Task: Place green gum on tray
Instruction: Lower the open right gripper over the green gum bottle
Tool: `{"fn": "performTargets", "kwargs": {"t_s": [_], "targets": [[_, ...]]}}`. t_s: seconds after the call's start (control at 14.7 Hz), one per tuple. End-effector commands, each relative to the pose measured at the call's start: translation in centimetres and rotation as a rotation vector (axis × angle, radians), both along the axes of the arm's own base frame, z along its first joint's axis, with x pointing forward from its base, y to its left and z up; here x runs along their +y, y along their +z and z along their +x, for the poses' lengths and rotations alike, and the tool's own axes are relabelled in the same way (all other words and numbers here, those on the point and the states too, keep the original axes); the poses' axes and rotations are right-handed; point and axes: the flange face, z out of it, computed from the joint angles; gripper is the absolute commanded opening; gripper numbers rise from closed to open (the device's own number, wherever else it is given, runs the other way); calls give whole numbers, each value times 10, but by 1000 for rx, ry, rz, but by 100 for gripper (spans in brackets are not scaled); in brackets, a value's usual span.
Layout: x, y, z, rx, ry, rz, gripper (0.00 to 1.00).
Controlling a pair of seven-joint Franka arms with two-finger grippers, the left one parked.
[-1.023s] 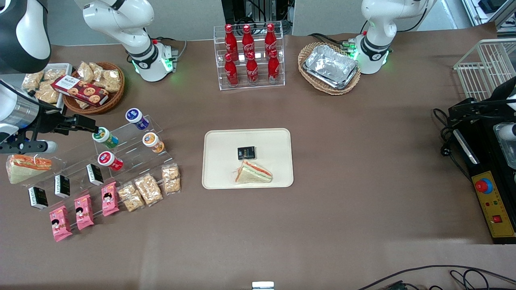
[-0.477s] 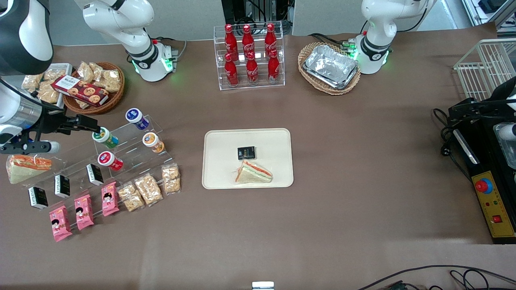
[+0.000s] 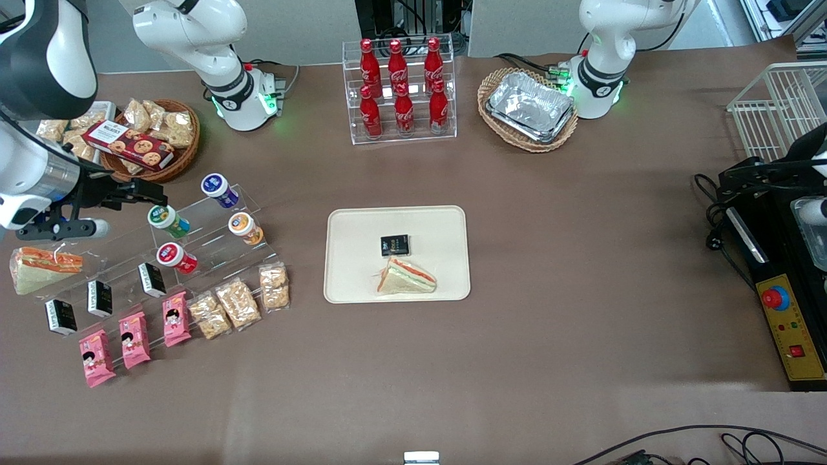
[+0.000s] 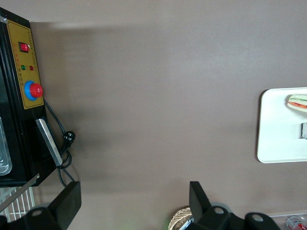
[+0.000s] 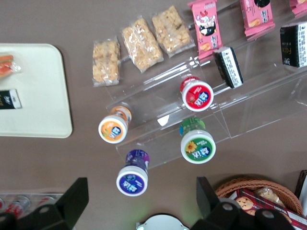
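The right gripper takes hold of the gum by its white-lidded end point(image 3: 158, 216) next, to place the green gum on the tray.
The green gum point(image 3: 168, 221) stands upright on the clear acrylic step stand point(image 3: 207, 242), white lid up. It also shows in the right wrist view point(image 5: 197, 143). My right gripper point(image 3: 155, 194) hovers open and empty just above the gum, slightly farther from the front camera. In the wrist view its two fingers stand wide apart around the gripper's middle point(image 5: 139, 206), with the purple canister point(image 5: 132, 176) between them and lower down. The cream tray point(image 3: 439, 226) lies mid-table and holds a sandwich point(image 3: 406, 278) and a black packet point(image 3: 395, 245). The tray's corner shows in the wrist view point(image 5: 38, 110).
Red point(image 3: 176, 257), orange point(image 3: 245, 228) and purple point(image 3: 218, 189) canisters share the stand. Snack packets point(image 3: 236, 302) and pink packs point(image 3: 132, 339) lie nearer the camera. A wicker basket of cookies point(image 3: 152, 139) sits beside the gripper. A cola rack point(image 3: 399, 90) and foil trays point(image 3: 530, 106) stand farther back.
My gripper has shifted away from the front camera and a little toward the tray, off the green gum's lid. The gum and the other canisters have not moved.
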Motion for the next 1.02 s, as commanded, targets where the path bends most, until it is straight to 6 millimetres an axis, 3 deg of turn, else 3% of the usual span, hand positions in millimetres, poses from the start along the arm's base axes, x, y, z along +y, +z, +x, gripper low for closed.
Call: {"fn": "performTargets", "kwargs": {"t_s": [0.0, 0.41, 0.82, 0.95], "targets": [[-14, -12, -23, -9, 65, -62, 100], [-50, -68, -33, -33, 105, -42, 100], [-51, -107, -65, -76, 108, -33, 100], [-52, -117, -66, -83, 107, -34, 100]]}}
